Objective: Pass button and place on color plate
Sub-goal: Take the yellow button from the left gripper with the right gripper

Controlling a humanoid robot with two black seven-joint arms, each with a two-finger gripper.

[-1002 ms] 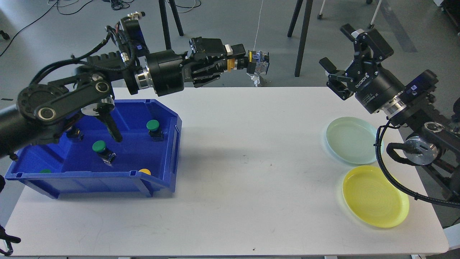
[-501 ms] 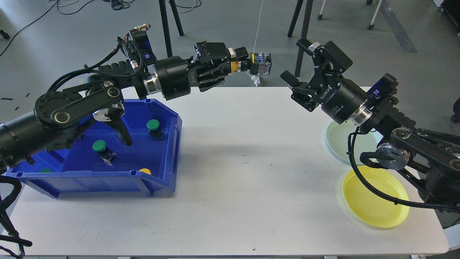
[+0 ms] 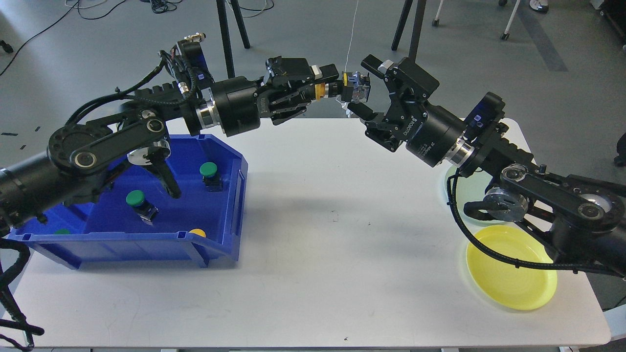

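My right gripper grabs the yellow button (image 3: pixel 354 88) by its free, protruding base next, as my left gripper's fingers cover the yellow cap end.
My left gripper (image 3: pixel 337 84) is shut on a yellow button (image 3: pixel 354 88), held high above the table's far middle, its blue and clear base pointing right. My right gripper (image 3: pixel 366 89) is open, one finger above the button's base and one below it, close around it without closing. A yellow plate (image 3: pixel 511 274) lies at the front right of the table. A pale green plate (image 3: pixel 452 188) lies behind it, mostly hidden by my right arm.
A blue bin (image 3: pixel 222 230) stands at the table's left with two green buttons (image 3: pixel 135 198), (image 3: pixel 208 169), a yellow one (image 3: pixel 197 232) and another green one (image 3: pixel 61 231) at its front wall. Tripod legs (image 3: pixel 411 29) stand on the floor behind the table.
My right arm has swung left across the table and its open fingers now bracket the button. My left gripper moved slightly right, then held still with the button.
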